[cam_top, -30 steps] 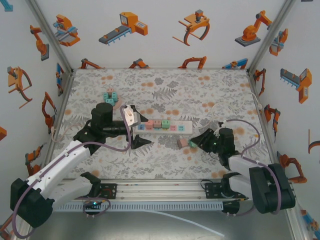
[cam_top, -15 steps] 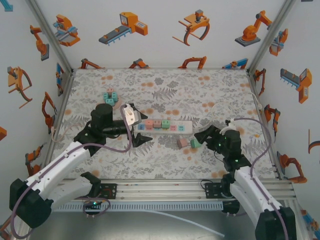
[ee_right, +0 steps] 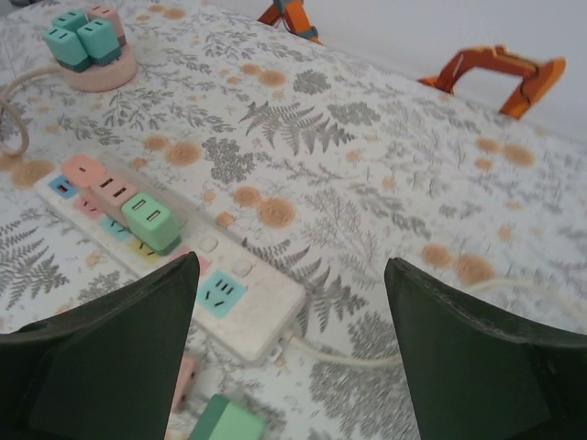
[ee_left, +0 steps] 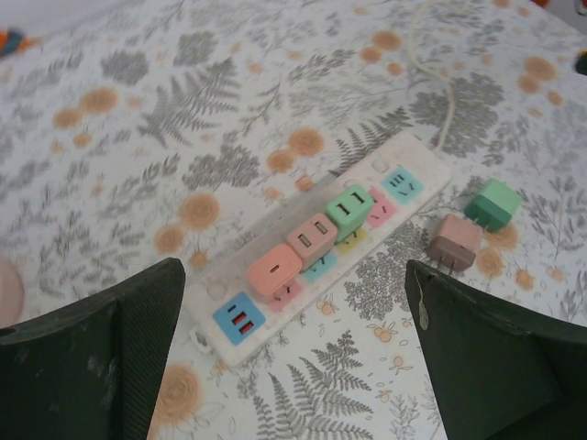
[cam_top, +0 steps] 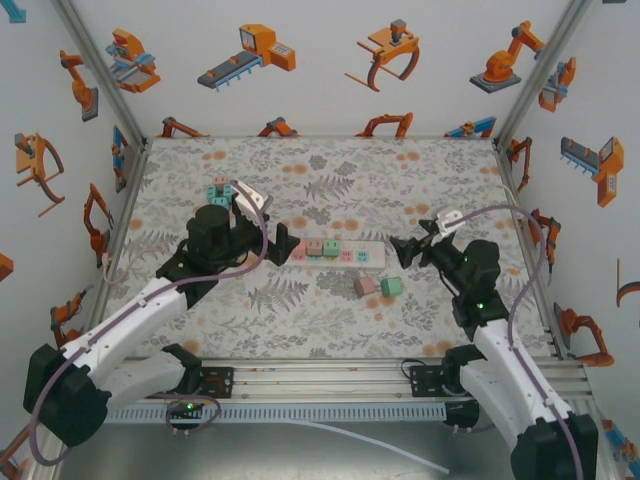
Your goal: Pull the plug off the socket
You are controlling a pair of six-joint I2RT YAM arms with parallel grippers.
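The green plug should come off the socket: my right gripper should next grip its long sides, leaving out the pink plug (ee_left: 312, 240).
A white power strip (cam_top: 335, 253) lies mid-table with a salmon plug (ee_left: 275, 269), a pink plug (ee_left: 312, 240) and a green plug (ee_left: 349, 209) seated in it. In the right wrist view the green plug (ee_right: 151, 222) sits nearest the strip's free teal socket (ee_right: 220, 291). My left gripper (cam_top: 282, 245) hangs open at the strip's left end, nothing between its fingers (ee_left: 101, 357). At the strip's right end, by the cord, my right gripper (cam_top: 402, 252) is open and empty. Two loose plugs, brownish-pink (cam_top: 365, 285) and green (cam_top: 390, 286), lie on the table in front of the strip.
A round pink socket hub (cam_top: 222, 192) with teal plugs stands at the back left. The strip's white cord (ee_right: 394, 353) runs off to the right. Patterned walls enclose the table on three sides.
My right gripper opened, leaving the loose green plug beside the brownish-pink one, then rose and moved back to the strip's right end. The left gripper moved toward the back, nearer the pink socket hub.
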